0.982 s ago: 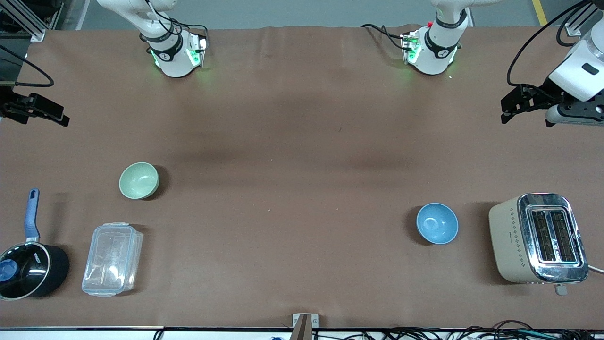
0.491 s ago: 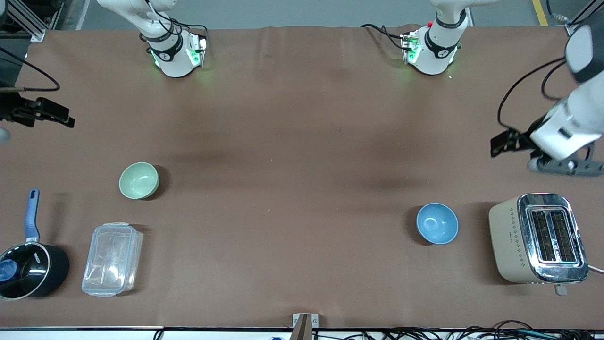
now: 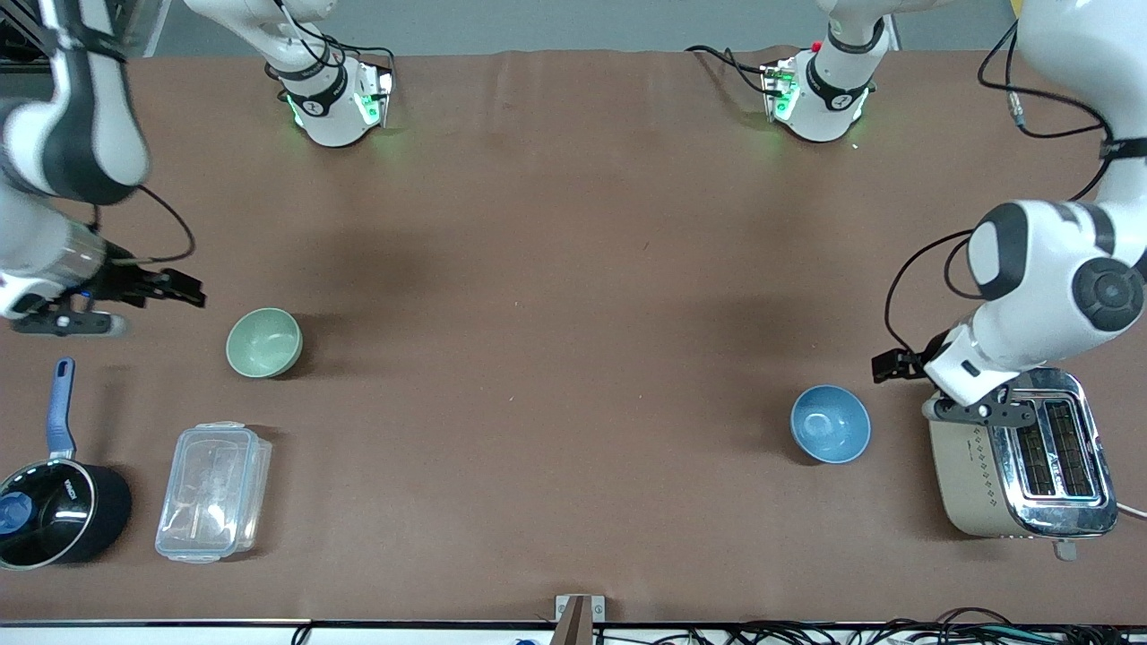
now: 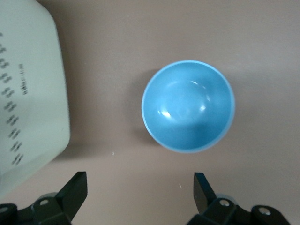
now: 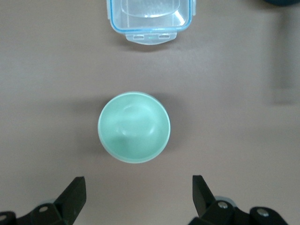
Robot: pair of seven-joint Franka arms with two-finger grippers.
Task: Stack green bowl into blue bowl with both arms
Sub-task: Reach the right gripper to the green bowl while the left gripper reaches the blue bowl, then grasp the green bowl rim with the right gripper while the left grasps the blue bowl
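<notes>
Next, my right gripper grabs the green bowl by its rim. Then I stack the green bowl into the blue bowl (image 3: 830, 424).
The green bowl (image 3: 263, 342) sits upright and empty on the brown table toward the right arm's end. It also shows in the right wrist view (image 5: 134, 126). The blue bowl (image 3: 830, 424) sits upright and empty toward the left arm's end, beside the toaster, and shows in the left wrist view (image 4: 187, 105). My right gripper (image 3: 184, 293) hangs open and empty over the table beside the green bowl, clear of it (image 5: 138, 187). My left gripper (image 3: 889, 365) hangs open and empty over the table between the blue bowl and the toaster (image 4: 139, 187).
A beige toaster (image 3: 1021, 452) stands close to the blue bowl, partly under the left arm's wrist. A clear lidded plastic container (image 3: 213, 493) and a black saucepan with a blue handle (image 3: 54, 511) lie nearer to the front camera than the green bowl.
Both arms have swung in from the table's ends and come down. The left gripper moved toward the blue bowl, the right gripper toward the green bowl. The bowls have not moved.
</notes>
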